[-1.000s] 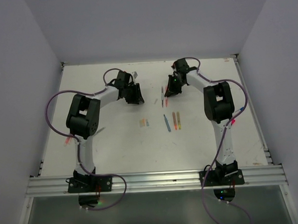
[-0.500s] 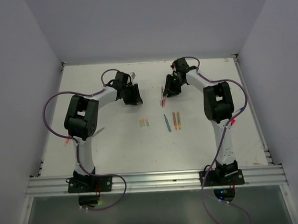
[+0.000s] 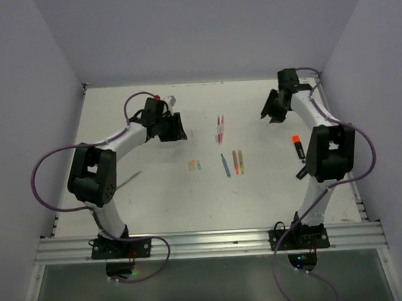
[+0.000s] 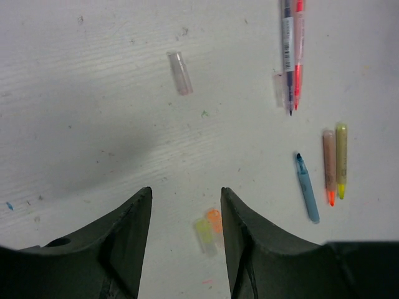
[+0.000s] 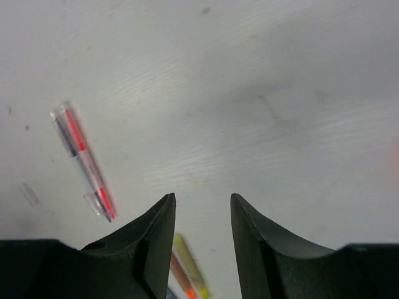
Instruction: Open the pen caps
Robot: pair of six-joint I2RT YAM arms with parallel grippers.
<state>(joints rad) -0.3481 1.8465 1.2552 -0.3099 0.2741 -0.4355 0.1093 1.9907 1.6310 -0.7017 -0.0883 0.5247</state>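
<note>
My right gripper should grab the orange-capped black highlighter by its black body [image 3: 300,151] next, leaving the orange cap free to open.
Both grippers are open and empty. My left gripper [image 3: 179,129] [image 4: 186,190] hovers left of centre. Below its fingers lie a yellow-green cap [image 4: 204,236] and an orange cap [image 4: 214,220], which also show in the top view [image 3: 195,164]. A clear cap [image 4: 180,64] lies apart, and another clear cap [image 4: 278,88] lies beside two thin pens [image 4: 290,50] [image 3: 220,128]. My right gripper [image 3: 272,114] [image 5: 202,196] is at the far right. It sees the thin pens [image 5: 81,156] and a clear cap [image 5: 28,194]. An orange-capped black highlighter [image 3: 298,145] lies by the right arm.
A blue pen [image 4: 307,187] [image 3: 225,165], an orange-tipped highlighter [image 4: 329,167] and a yellow one [image 4: 341,159] lie uncapped at the centre [image 3: 237,162]. White walls enclose the table on three sides. The right arm's elbow stands over the table's right side.
My right gripper has swung away from the thin pens to the far right, uncovering the orange-capped highlighter. My left arm has shifted a little to the left. The left gripper stays open; the right one has opened.
</note>
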